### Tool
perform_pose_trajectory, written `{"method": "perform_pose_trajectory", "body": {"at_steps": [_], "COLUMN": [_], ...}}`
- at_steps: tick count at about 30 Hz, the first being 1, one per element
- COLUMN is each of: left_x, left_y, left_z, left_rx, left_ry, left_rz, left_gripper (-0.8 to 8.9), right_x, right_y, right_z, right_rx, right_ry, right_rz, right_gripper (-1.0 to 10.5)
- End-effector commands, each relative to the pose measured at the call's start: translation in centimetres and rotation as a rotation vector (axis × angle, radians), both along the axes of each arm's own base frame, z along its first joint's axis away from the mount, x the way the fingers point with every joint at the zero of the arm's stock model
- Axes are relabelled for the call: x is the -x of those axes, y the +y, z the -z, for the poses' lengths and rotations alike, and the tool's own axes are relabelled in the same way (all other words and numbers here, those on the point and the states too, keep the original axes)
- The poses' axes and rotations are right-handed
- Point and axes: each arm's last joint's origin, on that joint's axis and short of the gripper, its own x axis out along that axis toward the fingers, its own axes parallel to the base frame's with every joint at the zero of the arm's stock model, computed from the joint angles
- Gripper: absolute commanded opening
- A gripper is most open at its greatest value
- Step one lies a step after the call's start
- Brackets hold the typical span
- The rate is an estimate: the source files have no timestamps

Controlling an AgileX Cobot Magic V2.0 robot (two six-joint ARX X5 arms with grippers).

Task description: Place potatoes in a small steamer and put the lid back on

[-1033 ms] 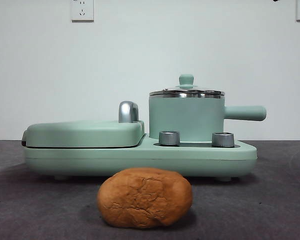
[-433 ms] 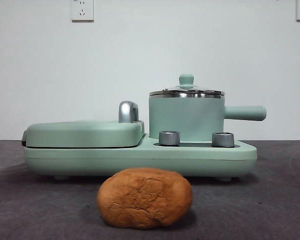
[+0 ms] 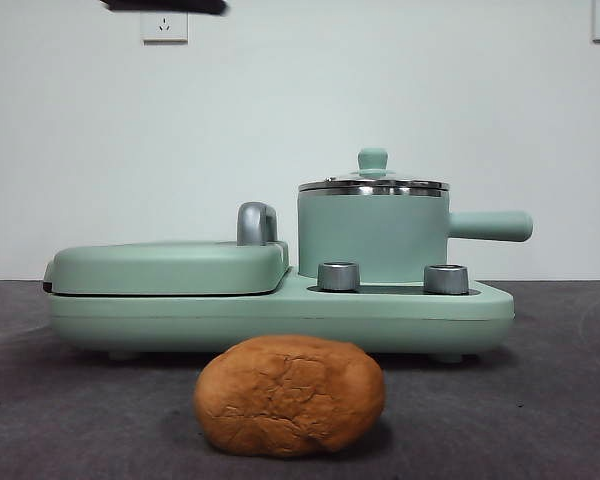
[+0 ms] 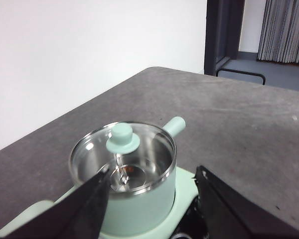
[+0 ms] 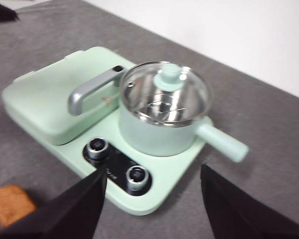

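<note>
The steamer needs to be uncovered for the potato point(image 3: 290, 395). My left gripper should next take hold of the glass lid by its mint-green knob point(image 3: 372, 160).
The potato point(image 3: 290, 395), an orange-brown cracked lump, lies on the dark table in front of the appliance; it also shows at the edge of the right wrist view point(image 5: 7, 204). The small steamer point(image 3: 372, 235) point(image 4: 137, 211) point(image 5: 154, 134) stands on the mint-green base with its side handle pointing right. The glass lid point(image 3: 373, 185) point(image 4: 139, 167) point(image 5: 164, 94) sits on it, knob up. My left gripper point(image 4: 153, 174) hovers open, high up and to the left of the steamer. My right gripper point(image 5: 153, 172) hangs open, high above the appliance's knob side. Neither holds anything.
The flat green grill plate point(image 3: 165, 268) point(image 5: 45, 99) with a steel handle point(image 3: 256, 222) lies shut to the left of the steamer. Two steel knobs point(image 3: 339, 276) point(image 3: 446, 279) stand on the base point(image 3: 280, 315). A dark arm tip point(image 3: 165, 5) shows at the front view's top edge.
A dark arm tip has come into the front view at the top left. The small black tip at the top right a second ago is gone. Potato, steamer and lid have not moved.
</note>
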Motion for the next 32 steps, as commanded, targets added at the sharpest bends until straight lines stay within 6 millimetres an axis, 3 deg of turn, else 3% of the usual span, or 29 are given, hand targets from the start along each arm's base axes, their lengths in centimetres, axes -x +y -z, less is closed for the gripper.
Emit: {"method": "perform_pose_trajectory", "body": {"at_steps": [1,11,15,23,32], "left_x": [-1.3,-7.2,-9.5,-12.9,-15.2], "left_y": [-1.7,-8.1,-9.8,-12.3,-13.5], "left_z": [-0.8,-0.7,0.1,2.8,4.8], "left_rx": [0.025,-0.016,-0.03,-0.061,-0.085], "left_ry": [0.001,0.06,0.081,0.117,0.128], "left_rz": [0.002,0.055,0.056,0.047,0.003], "left_gripper": [2.7,2.72,2.73,2.73,2.73], "right_x": [0.5,0.9,0.9,0.9,0.9], "right_y": [-0.4,-0.6,-0.6,-0.6,-0.6], "right_z": [-0.6,-0.5,-0.5,-0.5,-0.4], "right_rx": [-0.02,-0.018,-0.018,-0.018,-0.015], "right_ry": [-0.016,-0.011,-0.011,-0.01,-0.002], "right_rz": [0.025,0.035,0.035,0.035,0.036], "right_gripper": [2.9,2.9,2.9,2.9,2.9]}}
